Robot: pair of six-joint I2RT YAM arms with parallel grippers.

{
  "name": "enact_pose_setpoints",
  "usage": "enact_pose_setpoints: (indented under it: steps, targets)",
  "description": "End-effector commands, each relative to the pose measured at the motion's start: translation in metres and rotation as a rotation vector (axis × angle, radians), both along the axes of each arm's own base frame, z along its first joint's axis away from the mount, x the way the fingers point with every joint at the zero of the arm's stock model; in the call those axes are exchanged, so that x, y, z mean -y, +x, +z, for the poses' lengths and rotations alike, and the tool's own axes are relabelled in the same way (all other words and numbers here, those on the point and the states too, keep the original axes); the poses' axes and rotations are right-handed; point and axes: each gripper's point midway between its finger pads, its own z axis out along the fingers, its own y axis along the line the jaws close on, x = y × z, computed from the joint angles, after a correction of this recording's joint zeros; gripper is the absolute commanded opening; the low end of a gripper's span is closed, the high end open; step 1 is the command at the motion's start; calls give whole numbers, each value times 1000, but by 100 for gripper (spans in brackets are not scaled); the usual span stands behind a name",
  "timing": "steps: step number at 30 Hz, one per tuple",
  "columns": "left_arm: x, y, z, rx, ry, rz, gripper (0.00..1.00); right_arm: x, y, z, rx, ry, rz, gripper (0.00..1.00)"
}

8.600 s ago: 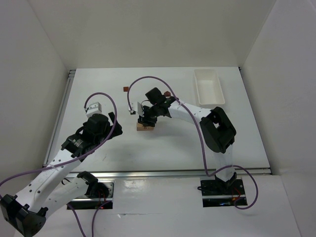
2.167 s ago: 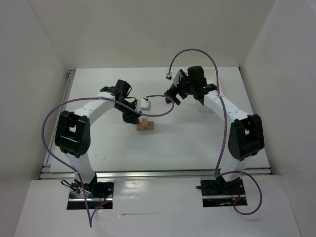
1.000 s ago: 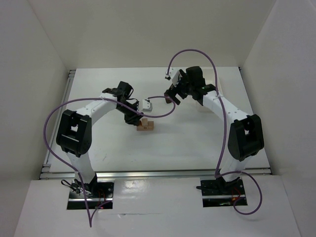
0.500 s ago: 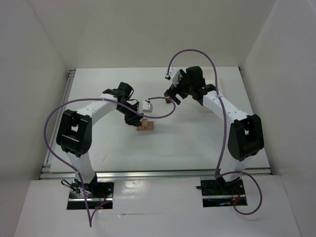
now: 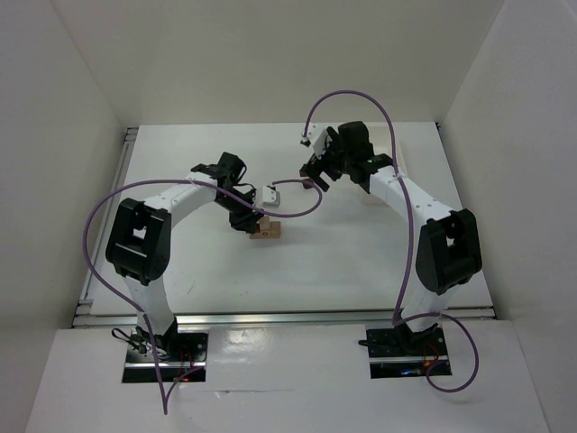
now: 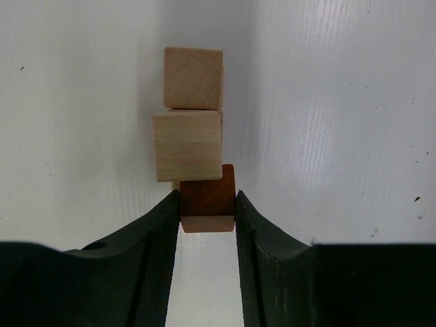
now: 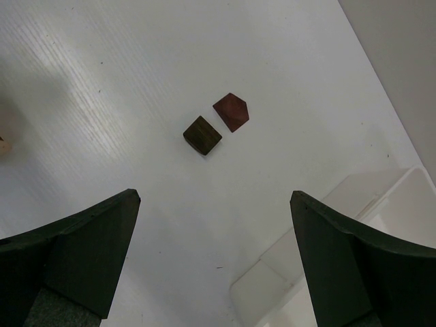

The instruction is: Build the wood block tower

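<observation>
My left gripper is ready to release the reddish-brown block [image 6: 208, 194] now: the block sits squarely at the near end of the row, so it would stay in place.
The wood block tower [image 5: 265, 230] is a small cluster of pale blocks at mid-table. In the left wrist view a pale beige block [image 6: 187, 145] and a tan block [image 6: 193, 78] lie in a row. My left gripper [image 6: 208, 201] is shut on a reddish-brown block [image 6: 208, 194] at the near end of that row, with a pale face showing under its near edge. My left gripper [image 5: 252, 219] hangs over the cluster's left side. My right gripper [image 7: 214, 197] stands open and empty, high above a dark brown block [image 7: 202, 135] and a reddish block [image 7: 231, 111].
A white plastic tray [image 7: 381, 204] lies to the right of the right gripper, largely hidden under the right arm in the top view. White walls close in the table on three sides. Purple cables loop over both arms.
My left gripper has moved across and down to the cluster and closed on the reddish-brown block. The right arm has risen and moved away from the cluster, and its gripper has opened wide.
</observation>
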Motion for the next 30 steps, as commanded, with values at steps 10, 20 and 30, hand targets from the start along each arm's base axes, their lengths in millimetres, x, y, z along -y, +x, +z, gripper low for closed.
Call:
enact_pose_setpoints:
  steps: [10, 20, 30]
  targets:
    - [5, -3, -4, -24, -20, -3, 37, -8, -2, 37, 87, 13, 20, 100]
    - [1, -3, 6, 12, -13, 3, 78, -7, -4, 36, 78, 9, 20, 100]
    - [-18, 16, 62, 111, -58, 74, 100, -8, -5, 43, 93, 12, 33, 100]
